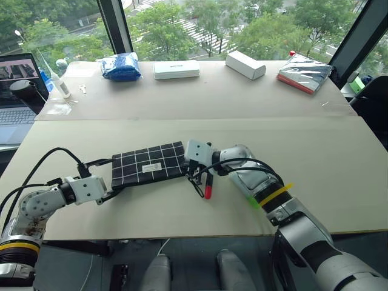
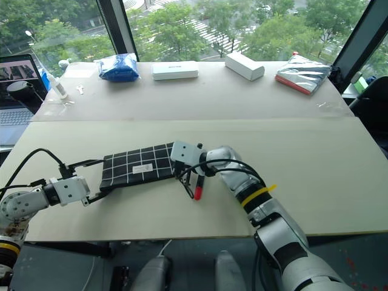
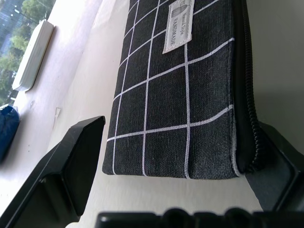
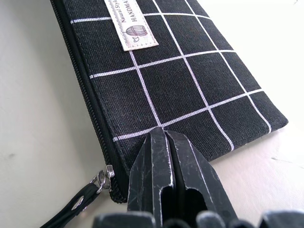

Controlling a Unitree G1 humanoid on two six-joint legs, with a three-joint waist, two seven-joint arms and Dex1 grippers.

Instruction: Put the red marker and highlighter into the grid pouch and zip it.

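Observation:
The wide checked cloth [image 1: 136, 167] lies flat on the tabletop, so my left gripper will next pinch the grid pouch by the zipper edge at its end [image 1: 123, 187].
The grid pouch [image 1: 148, 163] lies flat on the table, label up, its zipper edge looking closed in both wrist views. My left gripper [image 3: 175, 175] is open, with one finger [image 3: 71, 161] on each side of the pouch's left end. My right gripper [image 4: 166, 175] is shut, its tips right at the pouch's right corner, beside the zipper pull [image 4: 102, 178] and its black cord. The red marker [image 1: 207, 185] lies on the table just in front of the right gripper, red end toward me. The highlighter is partly hidden by my right forearm.
Along the table's far side lie a blue bag [image 1: 121, 65], two white boxes [image 1: 176, 69] [image 1: 245, 64] and a silver-and-red packet [image 1: 303, 74]. A laptop [image 1: 18, 91] and a small bottle [image 1: 60, 85] stand at far left. The table's front edge [image 1: 182, 233] runs well in front of the pouch, with a wide strip of bare table between them.

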